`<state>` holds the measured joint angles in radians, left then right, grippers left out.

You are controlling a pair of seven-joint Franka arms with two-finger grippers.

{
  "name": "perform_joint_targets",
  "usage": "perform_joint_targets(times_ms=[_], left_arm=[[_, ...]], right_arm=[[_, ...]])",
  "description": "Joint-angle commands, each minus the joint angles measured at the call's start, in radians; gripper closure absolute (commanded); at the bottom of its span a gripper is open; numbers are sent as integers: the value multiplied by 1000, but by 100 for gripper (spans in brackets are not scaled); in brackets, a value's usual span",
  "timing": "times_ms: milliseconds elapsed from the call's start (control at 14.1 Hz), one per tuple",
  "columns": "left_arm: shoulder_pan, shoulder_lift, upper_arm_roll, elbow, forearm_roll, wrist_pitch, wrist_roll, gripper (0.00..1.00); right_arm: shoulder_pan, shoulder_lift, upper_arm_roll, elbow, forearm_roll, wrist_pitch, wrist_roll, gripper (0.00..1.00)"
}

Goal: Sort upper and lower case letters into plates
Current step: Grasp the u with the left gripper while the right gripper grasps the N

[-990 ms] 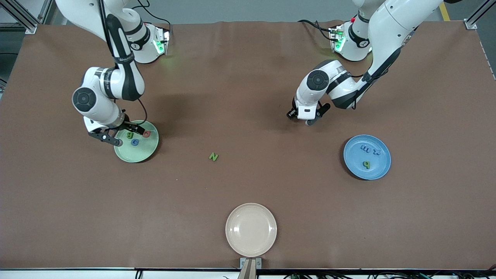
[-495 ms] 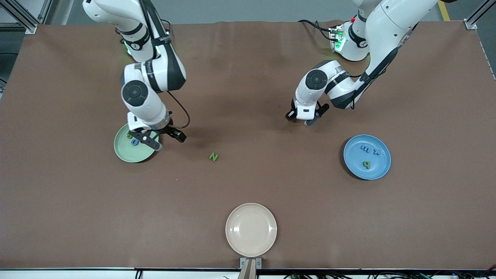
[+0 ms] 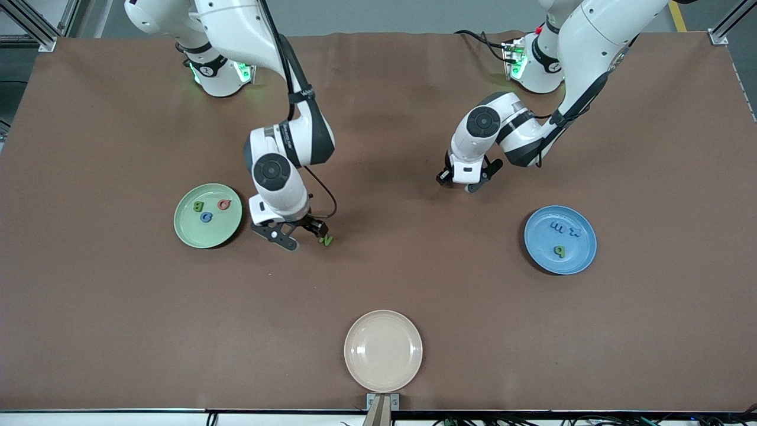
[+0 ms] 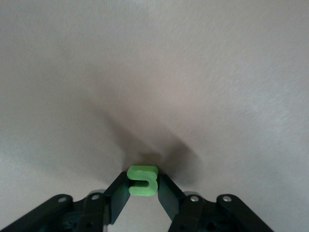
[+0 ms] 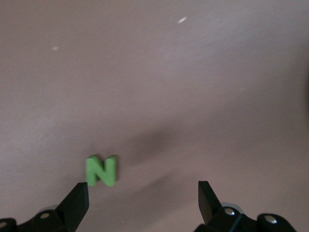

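Note:
My right gripper grabs the green N by its two upright strokes next, to sort the letter into the pale mint green plate point(image 3: 201, 234).
A pale mint green plate point(image 3: 201, 234) toward the right arm's end holds a green, a red and a blue letter. A blue plate point(image 3: 541, 248) toward the left arm's end holds two blue letters and a green one. A green N point(image 3: 326, 239) lies on the table between the plates. My right gripper point(image 3: 298, 233) is open, low beside the N. In the right wrist view the N point(image 5: 102, 170) sits just off one fingertip of the right gripper point(image 5: 142, 193). My left gripper point(image 3: 467, 180) waits over bare table, shut on a green S-shaped letter point(image 4: 143, 180).
A cream-beige plate point(image 3: 383, 350) with nothing in it sits near the table's edge closest to the front camera, midway along. The brown table point(image 3: 414, 278) shows bare around the N.
My right arm has swung from over the mint plate toward the table's middle, and its open gripper now sits beside the N. The left arm has stayed put.

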<state>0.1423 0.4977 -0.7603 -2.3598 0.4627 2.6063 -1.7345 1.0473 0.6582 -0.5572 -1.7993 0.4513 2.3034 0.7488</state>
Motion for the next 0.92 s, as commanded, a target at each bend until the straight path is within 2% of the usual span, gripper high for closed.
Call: perform_joint_targets(times_ms=[0,212,636,848], left_arm=[[-4,-60,10,33,-21,-64,-2,76],[0,-111,7,80,-26,-132,22,77],[150,-191,7,108,-26,-178,283,78],[256,-192,9,129,-24,-178,465,78]], right_arm=[[-130,23,130,83,20,2,-23,0],[-128,47,152,84,18,53,-25,0],[-122,92,181,80,17,148,-48,3],[-124,94,184,78,18,148,-48,12]])
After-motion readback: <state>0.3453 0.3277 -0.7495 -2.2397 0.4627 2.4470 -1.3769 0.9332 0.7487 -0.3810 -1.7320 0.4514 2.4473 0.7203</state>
